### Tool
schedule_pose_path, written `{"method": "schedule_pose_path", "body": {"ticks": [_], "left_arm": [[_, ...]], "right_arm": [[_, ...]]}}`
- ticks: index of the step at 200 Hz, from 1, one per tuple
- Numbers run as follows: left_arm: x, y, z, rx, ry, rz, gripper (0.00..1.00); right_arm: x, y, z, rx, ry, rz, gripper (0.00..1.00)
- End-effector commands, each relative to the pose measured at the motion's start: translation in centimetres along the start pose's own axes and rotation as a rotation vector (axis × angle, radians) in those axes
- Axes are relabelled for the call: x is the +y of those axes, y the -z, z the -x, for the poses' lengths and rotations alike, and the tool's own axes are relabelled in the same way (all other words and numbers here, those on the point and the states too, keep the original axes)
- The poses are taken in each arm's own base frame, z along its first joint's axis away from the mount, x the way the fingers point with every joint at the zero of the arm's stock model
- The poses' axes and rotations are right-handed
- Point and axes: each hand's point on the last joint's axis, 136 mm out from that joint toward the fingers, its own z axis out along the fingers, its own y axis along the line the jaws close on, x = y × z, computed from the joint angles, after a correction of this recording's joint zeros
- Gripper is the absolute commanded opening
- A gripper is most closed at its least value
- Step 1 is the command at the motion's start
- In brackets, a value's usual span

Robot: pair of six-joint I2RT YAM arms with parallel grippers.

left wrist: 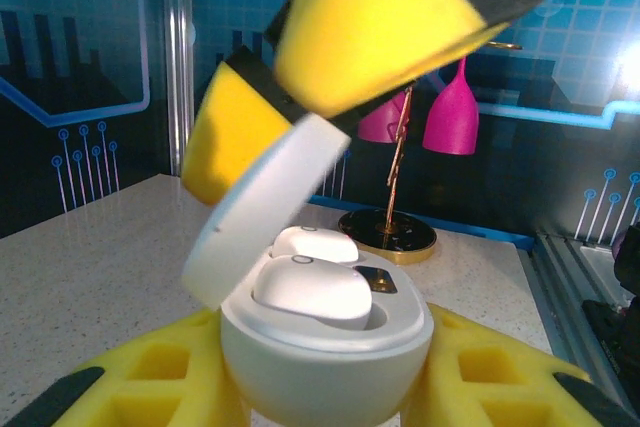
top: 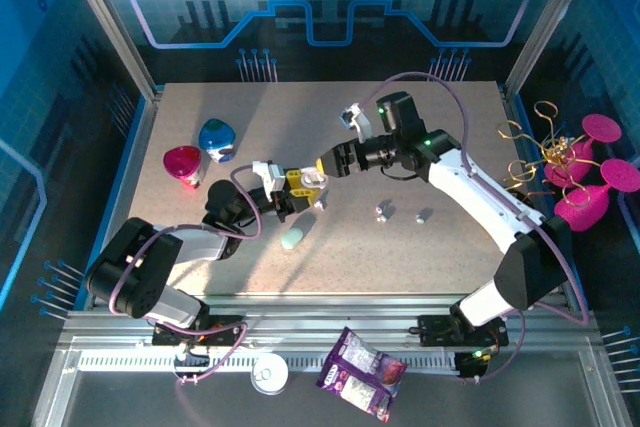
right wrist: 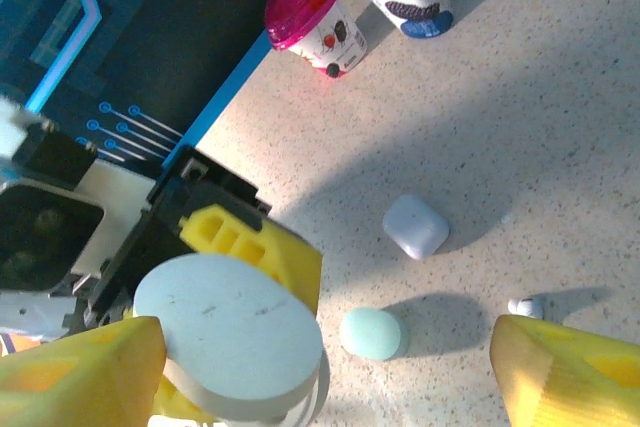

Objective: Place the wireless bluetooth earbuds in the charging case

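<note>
The right gripper pushes the charging case's (left wrist: 320,357) open lid shut next, with its fingers still apart, to close it over the earbuds.
My left gripper (left wrist: 325,392) is shut on the white charging case (left wrist: 320,357), one yellow finger on each side of its base. The lid (left wrist: 262,212) stands open and two white earbuds (left wrist: 310,292) sit in their wells. My right gripper (right wrist: 320,377) hangs open right above the case, one yellow finger (right wrist: 80,372) against the lid's (right wrist: 228,342) edge, the other (right wrist: 570,372) well apart. In the top view both grippers meet mid-table, left gripper (top: 296,187) and right gripper (top: 322,167). Loose earbuds (top: 381,212) (top: 421,215) lie on the table to the right; one earbud (right wrist: 525,306) lies beside my right finger.
A mint case (right wrist: 372,334) (top: 297,237) and a closed white squarish case (right wrist: 415,226) lie on the table under the grippers. Pink (top: 182,165) and blue (top: 217,139) cups stand at the back left. A pink and gold stand (top: 580,182) is by the right wall.
</note>
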Motion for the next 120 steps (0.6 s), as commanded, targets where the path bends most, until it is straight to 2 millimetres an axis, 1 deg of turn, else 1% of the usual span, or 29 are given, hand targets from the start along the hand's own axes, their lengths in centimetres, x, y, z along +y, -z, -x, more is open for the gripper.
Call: {"method": "schedule_pose_path", "body": {"ticks": [1,15,27,51,63,85,102,120], "left_arm": [[0.4,-0.4,2.2,-0.062,-0.052,0.006,0.33],[0.4,-0.4,2.2,-0.063,-0.051,0.008,0.33],[0.4,-0.3,2.4,-0.067,-0.057,0.008,0.33],[0.3,-0.2,2.6,-0.072,-0.064,0.01,0.33],[0.3,-0.3,2.9,-0.077,-0.07,0.011,0.33],[0.5,-0.3,3.4,-0.09,-0.083,0.027,0.33],[0.8,-0.3,3.7,-0.099,-0.096,0.043,0.33],[1.2,-0.4,4.0,-0.108,-0.107,0.064,0.33]], "right_arm": [[1.1,0.7,-1.1,0.019,0.015,0.029,0.85],[1.4,1.0,-1.0,0.014,0.005,0.043,0.85],[1.5,1.2,-0.7,-0.005,-0.042,0.067,0.84],[1.7,1.8,1.1,-0.09,-0.255,0.221,0.8],[1.9,1.7,1.5,-0.114,-0.351,0.296,0.78],[2.4,1.2,1.2,-0.101,-0.485,0.413,0.77],[2.8,1.0,1.0,-0.116,-0.536,0.484,0.74],[3.0,0.7,0.6,-0.116,-0.572,0.519,0.72]]}}
